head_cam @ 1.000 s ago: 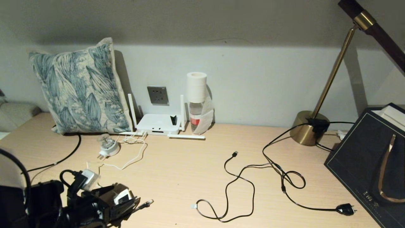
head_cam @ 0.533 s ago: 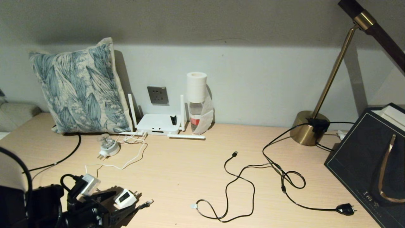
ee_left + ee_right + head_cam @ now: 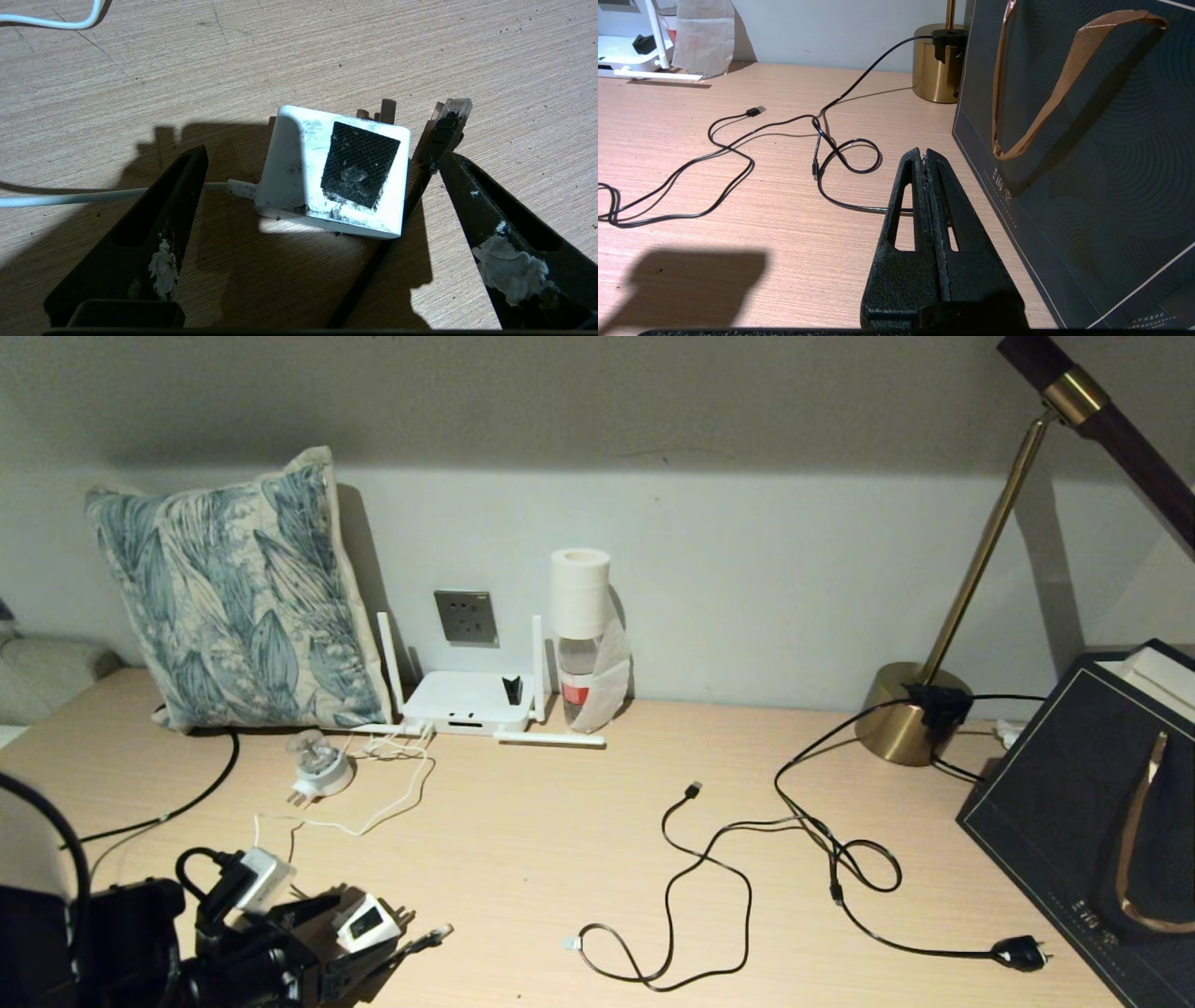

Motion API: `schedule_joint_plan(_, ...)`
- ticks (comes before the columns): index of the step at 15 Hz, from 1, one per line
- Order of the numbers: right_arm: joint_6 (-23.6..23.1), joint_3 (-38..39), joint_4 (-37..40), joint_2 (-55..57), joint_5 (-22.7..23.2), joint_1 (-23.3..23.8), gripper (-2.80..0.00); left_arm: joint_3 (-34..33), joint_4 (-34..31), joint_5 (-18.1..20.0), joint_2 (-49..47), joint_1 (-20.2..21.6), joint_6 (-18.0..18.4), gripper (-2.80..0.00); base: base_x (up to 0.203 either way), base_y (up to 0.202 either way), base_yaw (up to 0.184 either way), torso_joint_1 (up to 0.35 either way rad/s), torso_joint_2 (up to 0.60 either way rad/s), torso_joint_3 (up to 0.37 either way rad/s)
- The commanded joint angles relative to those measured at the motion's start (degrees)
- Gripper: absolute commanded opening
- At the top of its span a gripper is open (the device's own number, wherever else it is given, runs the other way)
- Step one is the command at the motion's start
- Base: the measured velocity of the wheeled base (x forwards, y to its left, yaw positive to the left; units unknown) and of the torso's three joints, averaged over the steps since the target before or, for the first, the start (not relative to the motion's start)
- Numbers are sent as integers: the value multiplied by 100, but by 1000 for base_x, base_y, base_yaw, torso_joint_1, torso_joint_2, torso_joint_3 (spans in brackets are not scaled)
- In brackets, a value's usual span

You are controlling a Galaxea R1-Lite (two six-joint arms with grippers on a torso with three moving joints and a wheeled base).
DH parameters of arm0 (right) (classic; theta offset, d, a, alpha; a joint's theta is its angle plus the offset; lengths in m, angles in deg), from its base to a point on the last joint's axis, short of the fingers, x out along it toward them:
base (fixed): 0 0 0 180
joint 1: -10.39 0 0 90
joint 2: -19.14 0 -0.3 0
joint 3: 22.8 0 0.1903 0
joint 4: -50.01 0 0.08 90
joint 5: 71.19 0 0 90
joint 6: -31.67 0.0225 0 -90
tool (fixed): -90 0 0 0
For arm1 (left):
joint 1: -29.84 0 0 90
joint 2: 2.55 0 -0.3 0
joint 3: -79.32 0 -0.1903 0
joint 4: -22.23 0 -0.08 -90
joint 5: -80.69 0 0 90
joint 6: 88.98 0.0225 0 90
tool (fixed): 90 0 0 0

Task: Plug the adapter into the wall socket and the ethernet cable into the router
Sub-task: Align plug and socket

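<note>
Next, my left gripper grabs the white adapter point(image 3: 369, 922) by its flat facing sides, since the metal prongs stick out of one edge of the adapter.
The white adapter point(image 3: 369, 922) point(image 3: 327, 172), black square up, lies tilted on the table near the front left, its prongs pointing away and its thin white cord trailing off. My left gripper point(image 3: 355, 933) point(image 3: 322, 154) is open, one finger on either side of the adapter and neither touching it. The ethernet cable's clear connector point(image 3: 434, 931) point(image 3: 455, 109) lies right beside the adapter, by one finger. The grey wall socket point(image 3: 465, 617) is on the back wall above the white router point(image 3: 467, 702) point(image 3: 616, 51). My right gripper point(image 3: 923, 156) is shut and empty above the table's right side.
A leaf-print pillow point(image 3: 233, 588) leans left of the router, and a bottle topped with a paper roll point(image 3: 579, 635) stands to its right. A round white plug point(image 3: 317, 775), a black USB cable point(image 3: 691, 877), the lamp's cord point(image 3: 840, 859), a brass lamp point(image 3: 901, 723) and a dark gift bag point(image 3: 1092, 803) occupy the table.
My left gripper drew back from over the adapter, uncovering it, then edged forward a little. The adapter now sits slightly more tilted. The right arm has not moved.
</note>
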Motion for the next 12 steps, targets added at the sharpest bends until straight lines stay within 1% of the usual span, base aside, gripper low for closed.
schedule_joint_plan(1, -2, 202, -6, 9, 5, 0, -280, -43, 48, 20, 7, 2, 86, 0, 0, 0, 0, 0, 0, 0)
schedule_joint_plan(5, -2, 202, -6, 9, 5, 0, -280, -62, 48, -6, -56, -6, 169, 0, 0, 0, 0, 0, 0, 0)
schedule_joint_plan(7, -2, 202, -6, 9, 5, 0, -280, -71, 48, -6, -38, 3, 293, 0, 0, 0, 0, 0, 0, 0)
schedule_joint_plan(10, -2, 202, -6, 9, 5, 0, -280, -70, 48, -11, -65, 1, 309, 0, 0, 0, 0, 0, 0, 0)
schedule_joint_plan(11, -2, 202, -6, 9, 5, 0, -280, -70, 48, -12, -65, -11, 309, -280, 0, 0, 0, 0, 0, 0)
schedule_joint_plan(12, -2, 202, -6, 9, 5, 0, -280, -77, 48, -15, -65, -14, 309, -280, 0, 0, 0, 0, 0, 0)
